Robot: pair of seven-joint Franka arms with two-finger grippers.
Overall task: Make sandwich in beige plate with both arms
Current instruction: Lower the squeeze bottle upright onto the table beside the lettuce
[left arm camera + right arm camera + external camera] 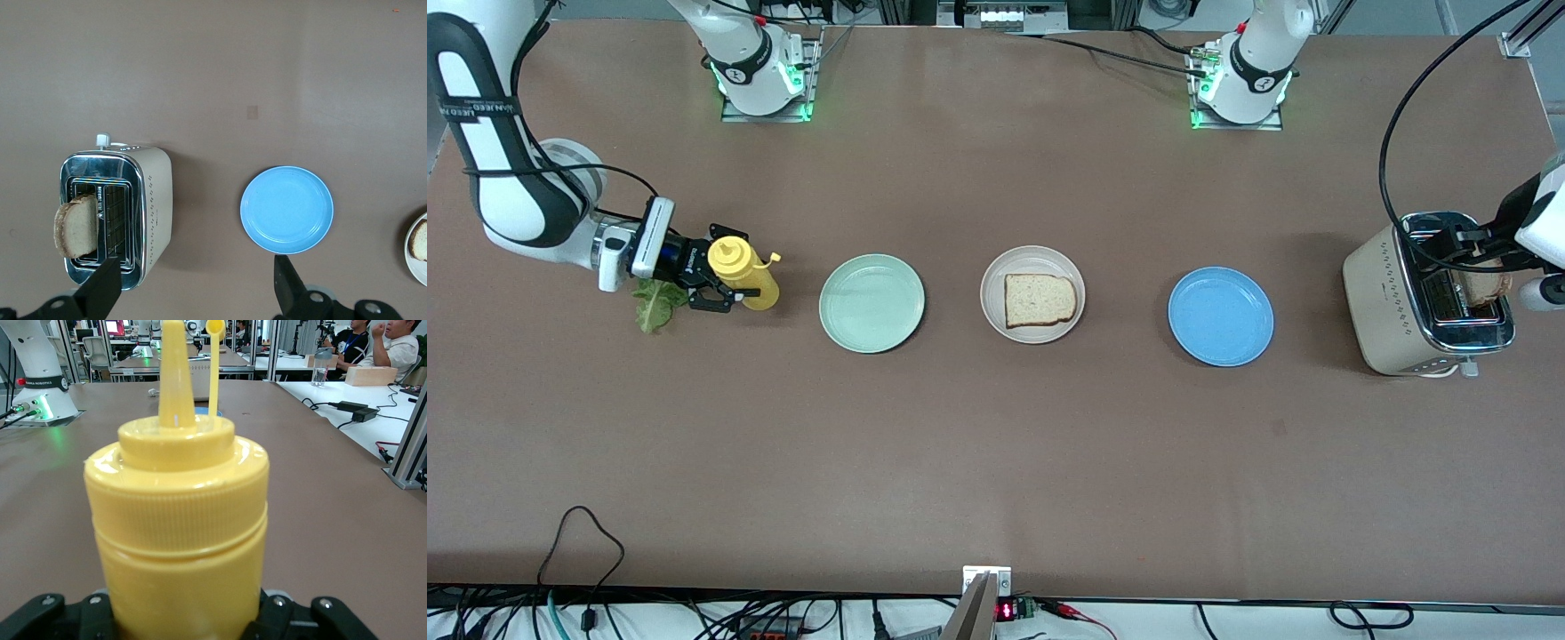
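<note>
The bottle's lower end (765, 300) hangs above the brown surface. The yellow squeeze bottle goes down next in my right gripper, before its release.
The beige plate (992, 293) lies mid-table and holds one toast slice (1039, 300). A second toast slice (1485, 286) (77, 225) stands up out of a slot of the toaster (1392, 302) (153, 207). My left gripper (1467, 244) (193, 273) hangs open over the toaster, one finger above the toaster's edge and the other toward the blue plate. The lettuce leaf (656, 305) lies on the table at the right arm's end. Just beside it my right gripper (725, 269) (183, 613) is shut on an upright yellow squeeze bottle (751, 276) (177, 520).
A mint green plate (871, 303) lies between the bottle and the beige plate. A blue plate (1221, 316) (287, 209) lies between the beige plate and the toaster. Both hold nothing. Cables run along the table's edge nearest the front camera.
</note>
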